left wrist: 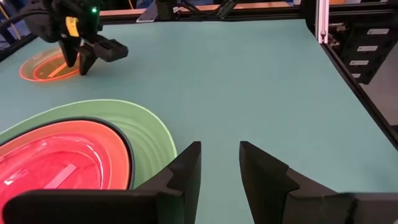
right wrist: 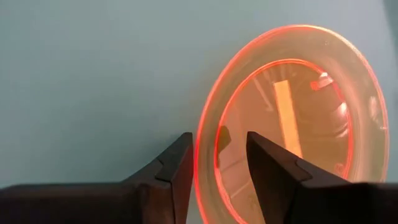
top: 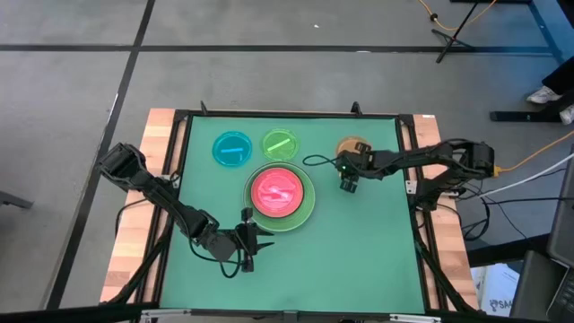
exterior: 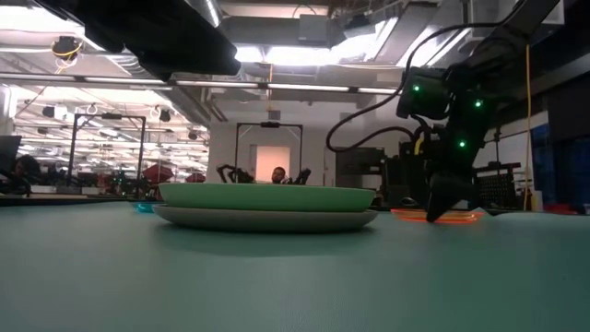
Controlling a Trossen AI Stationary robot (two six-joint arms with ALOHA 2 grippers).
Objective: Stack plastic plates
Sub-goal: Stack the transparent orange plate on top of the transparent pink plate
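Observation:
I will stack the orange plate on the pink plate next, so my right gripper will pick up the orange plate by its rim (right wrist: pixel 198 155).
A stack of plates (top: pixel 281 196) sits mid-table: a grey plate (exterior: pixel 267 219) lies on the mat under a light green one (left wrist: pixel 149 134), then a dark teal ring (left wrist: pixel 126 149), and salmon and pink (top: pixel 280 190) on top. A small orange plate (right wrist: pixel 292 106) lies flat on the mat to the stack's far right. My right gripper (right wrist: pixel 219 165) is open and points down at it, one finger outside its rim (right wrist: pixel 205 155) and one inside. My left gripper (left wrist: pixel 219 168) is open, above the mat by the stack's near left edge.
A small blue plate (top: pixel 232 148) and a small green plate (top: pixel 280 144) lie flat on the mat at the far side, left of the orange one. A black frame (top: pixel 408 170) borders the green mat. Bare mat (top: pixel 359 251) spreads over the near right part.

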